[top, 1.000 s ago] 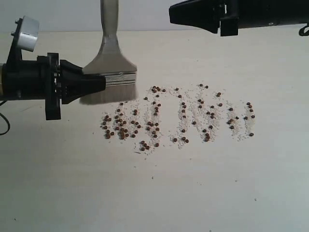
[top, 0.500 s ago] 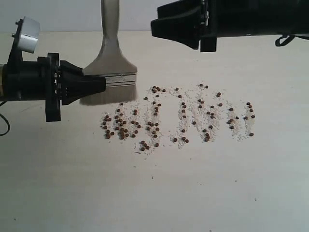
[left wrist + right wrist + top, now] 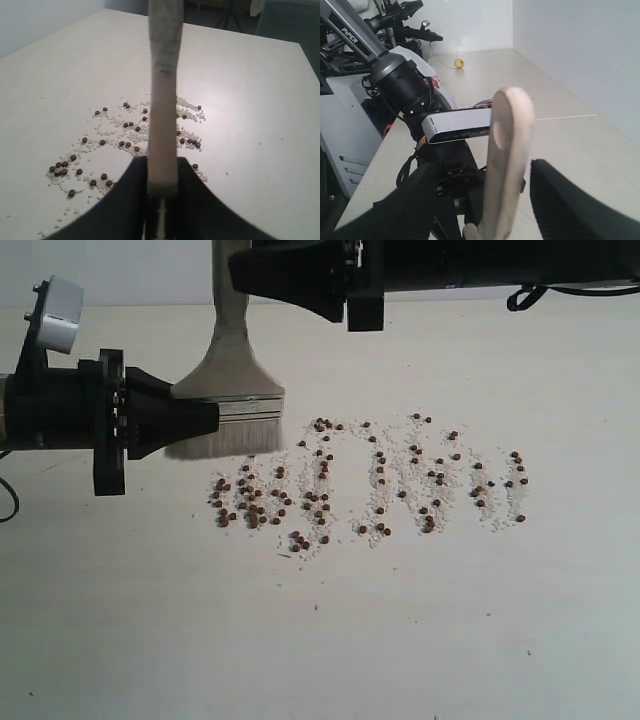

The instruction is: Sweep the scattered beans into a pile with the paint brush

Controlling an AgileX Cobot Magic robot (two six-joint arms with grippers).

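Observation:
My right gripper's fingers have gaps between them and the cream handle (image 3: 228,312) (image 3: 510,145), which stands between them, so I should move about 4 cm more first, then close on it.
The paint brush (image 3: 228,365) is held upright, its pale bristles (image 3: 222,442) in the air above the table, left of most of the beans (image 3: 370,480). My left gripper (image 3: 212,416) is shut on the brush at its silver band, reaching in from the left. Seen from the left wrist, the brush (image 3: 162,95) rises from between the jaws of the left gripper (image 3: 162,167), with beans (image 3: 125,135) beyond it. My right gripper (image 3: 238,270) is up at the handle. In the right wrist view the right gripper (image 3: 482,167) is open, with a finger on each side of the cream handle (image 3: 510,145) and gaps showing.
The beans lie in several streaks with pale grit across the table's middle, on the pale tabletop (image 3: 400,640). A few dark specks lie below them. In the right wrist view the left arm (image 3: 405,80) is behind the handle.
My right arm has swept leftward along the back and now straddles the top of the brush handle. The left gripper, brush and beans have not moved.

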